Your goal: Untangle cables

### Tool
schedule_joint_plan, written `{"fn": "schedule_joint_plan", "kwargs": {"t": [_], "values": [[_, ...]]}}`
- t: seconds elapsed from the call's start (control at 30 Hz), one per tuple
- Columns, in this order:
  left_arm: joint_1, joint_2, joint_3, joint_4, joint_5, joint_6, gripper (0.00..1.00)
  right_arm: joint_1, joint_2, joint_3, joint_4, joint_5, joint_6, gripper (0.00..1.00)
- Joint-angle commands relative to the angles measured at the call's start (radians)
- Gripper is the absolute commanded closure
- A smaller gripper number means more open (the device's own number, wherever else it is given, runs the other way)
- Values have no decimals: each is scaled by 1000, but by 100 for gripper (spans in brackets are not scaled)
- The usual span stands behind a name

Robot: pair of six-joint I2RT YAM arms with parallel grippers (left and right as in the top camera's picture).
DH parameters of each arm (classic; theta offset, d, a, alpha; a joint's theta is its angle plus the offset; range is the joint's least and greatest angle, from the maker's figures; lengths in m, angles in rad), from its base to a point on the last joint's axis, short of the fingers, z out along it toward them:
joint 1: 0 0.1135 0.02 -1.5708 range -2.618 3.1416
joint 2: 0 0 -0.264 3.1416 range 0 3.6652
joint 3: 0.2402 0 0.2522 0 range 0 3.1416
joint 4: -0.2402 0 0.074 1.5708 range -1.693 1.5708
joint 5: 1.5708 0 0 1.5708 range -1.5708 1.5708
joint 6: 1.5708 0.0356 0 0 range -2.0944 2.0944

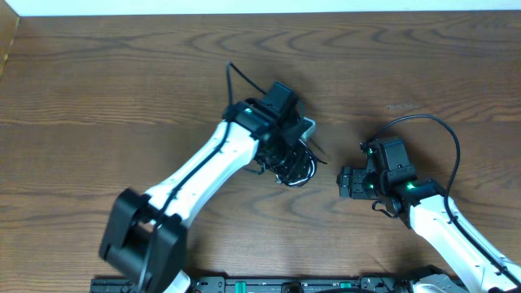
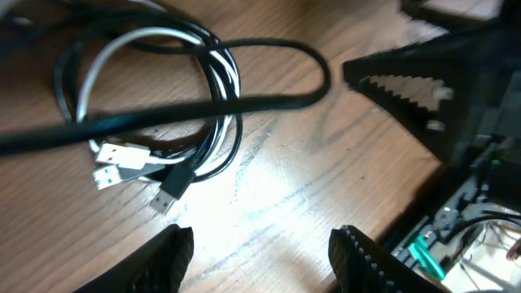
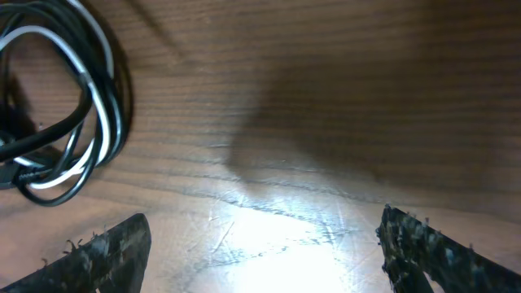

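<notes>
The cables' plug ends and loops should stay free for my right gripper to untangle, so my left gripper should grab the coiled cables by the gathered parts at the coil's side [image 1: 310, 166] [image 2: 223, 83].
The cables [image 2: 213, 89], one black and one white, lie coiled together on the wooden table, their plug ends [image 2: 122, 160] resting just outside the loop. A black strand [image 2: 244, 104] crosses over the coil, nearer the camera. My left gripper [image 2: 264, 260] hangs open above the coil, with nothing held between its fingers [image 2: 163, 260]. From overhead the left gripper [image 1: 286, 155] sits over the cables [image 1: 298, 169]. My right gripper [image 1: 343, 182] is open to the right of the bundle and apart from it. In its wrist view, the cables [image 3: 89, 122] lie at the upper left, beyond the right gripper [image 3: 264, 252].
The right gripper's toothed finger [image 2: 407, 89] shows at the upper right of the left wrist view. Thick black arm cables arc above the left arm [image 1: 240, 81] and the right arm [image 1: 440, 130]. The table's far edge [image 1: 260, 11] runs along the top.
</notes>
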Motion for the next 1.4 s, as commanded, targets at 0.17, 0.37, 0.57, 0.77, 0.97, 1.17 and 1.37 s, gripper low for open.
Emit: {"fn": "schedule_joint_plan", "kwargs": {"t": [0.17,0.37,0.57,0.77,0.97,1.17,1.37], "values": [[-22,126,-10,79,-16,13,41,4,6,13,0,40,24,12],[-38,148,-10,132,-17,13,32,4,6,13,0,40,24,12],[-84,148,-11,196,-170,-8,25,4,6,13,0,40,24,11],[-140,148,-13,232,-325,-27,25,4,6,13,-2,48,24,13],[-154,148,-21,266,-357,-109,25,2,6,13,-100,207,163,13],[-154,162,-42,306,-357,-166,25,-33,6,13,-176,283,200,12],[-156,217,-51,342,-356,-307,25,-48,6,13,-176,279,200,11]]}}
